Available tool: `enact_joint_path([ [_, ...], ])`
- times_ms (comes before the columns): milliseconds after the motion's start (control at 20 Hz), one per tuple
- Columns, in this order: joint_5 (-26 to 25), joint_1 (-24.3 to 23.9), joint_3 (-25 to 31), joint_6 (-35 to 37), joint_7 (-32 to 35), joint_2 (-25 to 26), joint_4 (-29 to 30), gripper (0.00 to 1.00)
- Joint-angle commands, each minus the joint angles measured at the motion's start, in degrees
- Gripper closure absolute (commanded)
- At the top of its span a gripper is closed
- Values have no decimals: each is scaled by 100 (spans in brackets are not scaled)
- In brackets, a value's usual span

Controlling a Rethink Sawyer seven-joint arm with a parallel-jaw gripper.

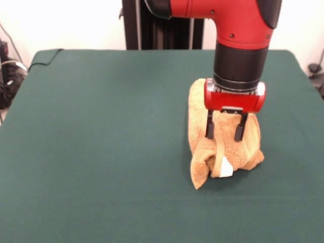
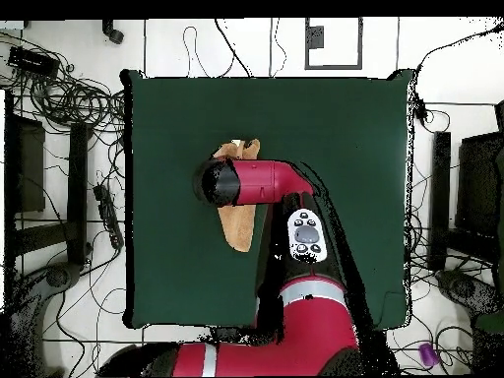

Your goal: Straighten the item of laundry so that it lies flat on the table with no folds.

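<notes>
I will pinch the towel by its labelled hem (image 1: 219, 137) next, because that edge stands up in a fold while the cloth (image 1: 236, 151) around it lies slack.
The orange-tan terry towel (image 1: 225, 147) lies crumpled and folded on the dark green table (image 1: 101, 152), right of centre in the front view. Its near end is bunched into rolled folds, with a small white label (image 1: 226, 167) showing at the front. My gripper (image 1: 226, 131) hangs straight down over the towel's middle, its two black fingers (image 1: 209, 125) open and just above or touching the cloth. In the overhead view the arm covers most of the towel (image 2: 236, 231); only its two ends show, and the gripper itself is hidden under the wrist.
The green table (image 2: 335, 138) extends widely around the towel on all sides. Cables and equipment lie on the floor beyond the table's edges (image 2: 59, 98). The robot's pedestal column (image 1: 162, 30) stands behind the table's far edge.
</notes>
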Motion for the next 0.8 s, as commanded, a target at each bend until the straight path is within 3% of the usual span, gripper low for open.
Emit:
enact_joint_path([
  [50,-312,-18,735,-263,-67,290,487,0],
  [150,-287,-37,755,-261,-16,297,498,0],
  [200,-308,-25,740,-286,16,293,495,100],
  [800,-264,-67,835,-220,-41,287,478,100],
])
